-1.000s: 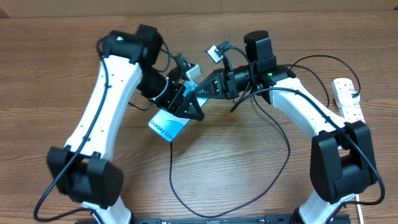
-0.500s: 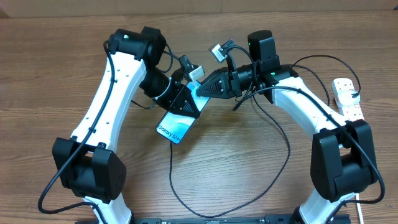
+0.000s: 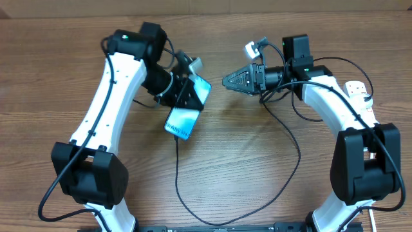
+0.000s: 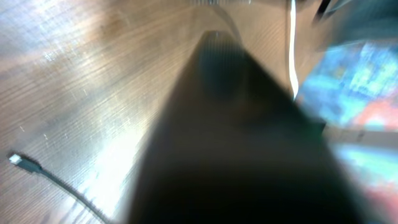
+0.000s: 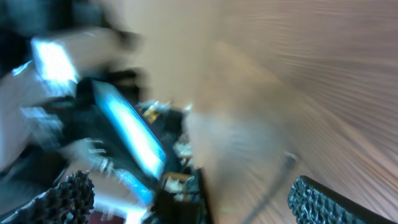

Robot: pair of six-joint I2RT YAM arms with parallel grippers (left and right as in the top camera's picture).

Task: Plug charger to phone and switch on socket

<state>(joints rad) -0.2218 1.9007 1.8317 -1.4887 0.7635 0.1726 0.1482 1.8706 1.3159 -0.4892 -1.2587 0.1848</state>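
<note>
I should next grab the charger (image 3: pixel 299 154) with my right gripper by the black body behind its connector tip (image 3: pixel 176 139). The connector tip then stays free to plug into the phone.
My left gripper (image 3: pixel 188 98) is shut on the phone (image 3: pixel 181 121) and holds it tilted above the table, lit blue-white screen up. A dark blur fills most of the left wrist view. The charger (image 3: pixel 299 154) is a thin black cable looping across the wood. Its small connector tip (image 4: pixel 15 159) lies loose on the table, close to the phone's lower end. My right gripper (image 3: pixel 226 82) hangs open to the right of the phone, apart from it. In the right wrist view its pads (image 5: pixel 65 199) stand wide with nothing between them, and the phone (image 5: pixel 127 130) glows ahead.
The socket (image 3: pixel 355 87), a white power strip, lies at the table's right edge behind my right arm. The charger's slack makes a wide loop towards the front edge, between the two arm bases.
My left gripper shut on the phone and shifted it slightly towards the back. My right gripper opened, let go near the phone's top and drew back to the right.
</note>
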